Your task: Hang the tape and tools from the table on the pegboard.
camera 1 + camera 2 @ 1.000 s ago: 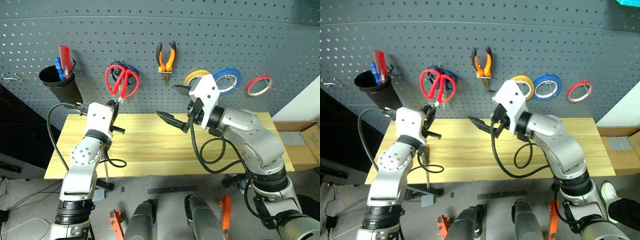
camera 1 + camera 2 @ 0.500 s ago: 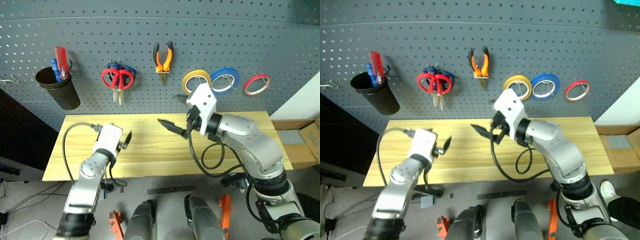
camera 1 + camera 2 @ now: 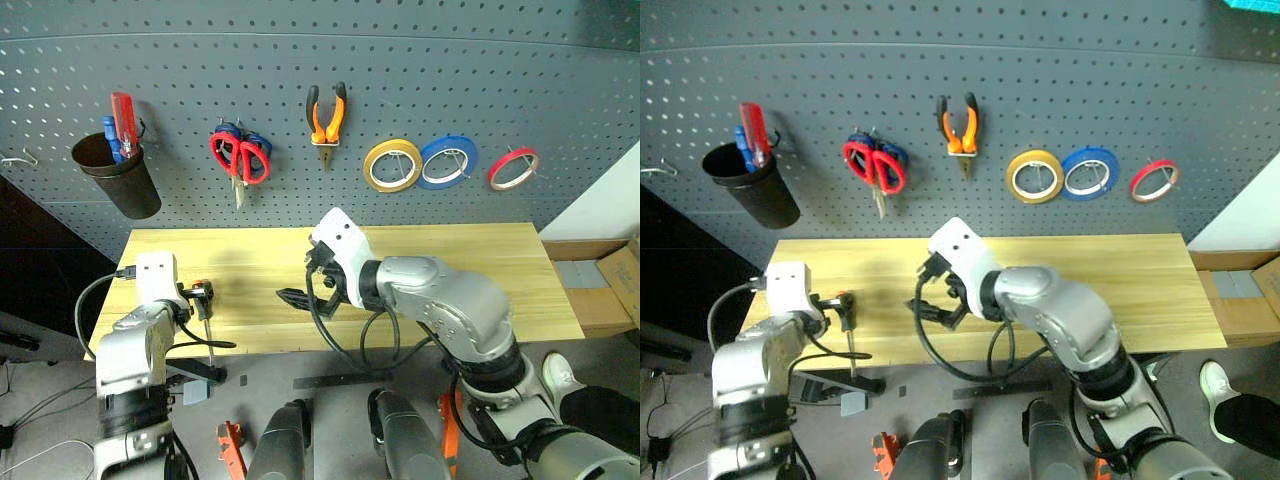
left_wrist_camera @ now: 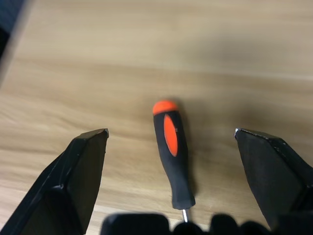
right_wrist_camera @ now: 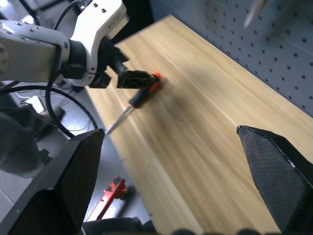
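Note:
My left gripper's fingers stop above the black-and-orange handle [image 3: 203,300], so closing now would miss. My left gripper lowers first, then closes on the handle.
The slim screwdriver [image 4: 172,152] with a black-and-orange handle lies on the table [image 3: 470,270] near its front left corner, with its shaft reaching past the edge. My left gripper [image 3: 192,299] is open and low over it, one finger on each side of the handle, not touching it. My right gripper [image 3: 300,287] is open and empty above the table's middle. On the pegboard [image 3: 480,70] hang the red-handled scissors [image 3: 240,158], the orange-and-black pliers [image 3: 328,112] and the thin red tape [image 3: 513,168].
A black cup [image 3: 112,178] on the pegboard's left holds red and blue screwdrivers. Yellow tape [image 3: 392,165] and blue tape [image 3: 447,162] hang left of the red roll. A bare hook [image 3: 22,157] sticks out at the far left. Cardboard boxes [image 3: 610,285] stand to the right.
My left gripper let go of the scissors, which stay hanging, opened, and dropped left to the screwdriver. My right gripper sank and swung left over the table's middle.

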